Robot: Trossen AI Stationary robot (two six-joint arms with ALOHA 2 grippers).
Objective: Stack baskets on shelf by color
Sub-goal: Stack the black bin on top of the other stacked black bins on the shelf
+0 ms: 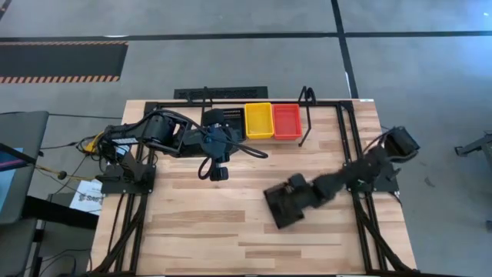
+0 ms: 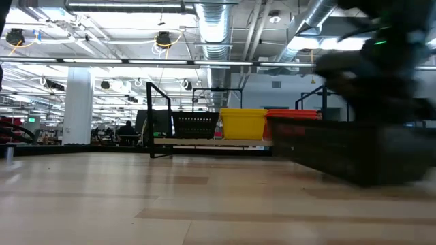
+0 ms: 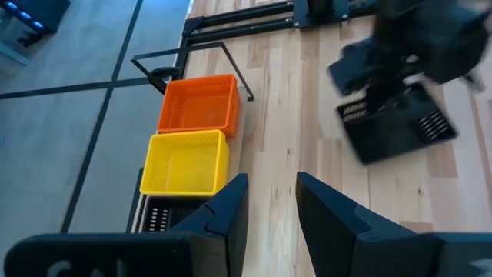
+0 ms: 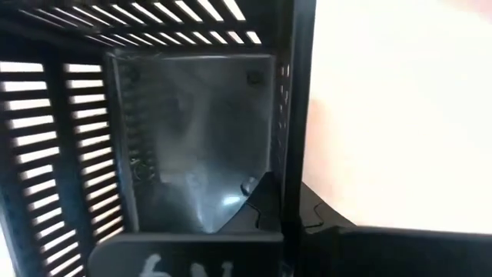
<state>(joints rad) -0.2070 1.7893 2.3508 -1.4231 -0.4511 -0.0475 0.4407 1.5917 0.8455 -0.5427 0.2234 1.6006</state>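
Note:
The black basket is still too far from my left arm to release, as it's on my right arm's side of the table. My right gripper will move it closer to the left arm next and set it down on the open table.
On the shelf (image 1: 306, 115) at the table's far edge stand a black basket (image 1: 233, 117), a yellow basket (image 1: 258, 120) and a red basket (image 1: 287, 121) side by side. My left gripper (image 1: 217, 165) hangs open in front of the shelf, nothing between its fingers (image 3: 269, 201). Another black basket (image 1: 280, 209) is at mid-table toward the right, with my right gripper (image 1: 288, 198) shut on it. In the low view this basket (image 2: 354, 153) fills the right side, blurred. My right gripper holds the black basket by one side wall (image 4: 286, 173), with one finger (image 4: 250, 211) inside the basket and the other (image 4: 327, 223) outside. The fingers come from above, slanting down. Whether the basket's bottom touches the table I cannot tell.
Black frame rails (image 1: 350, 146) run along the table's left and right sides. Bare wood (image 1: 231, 231) lies between the held basket and the near edge. Papers and cables (image 1: 84, 192) lie off the table's left side.

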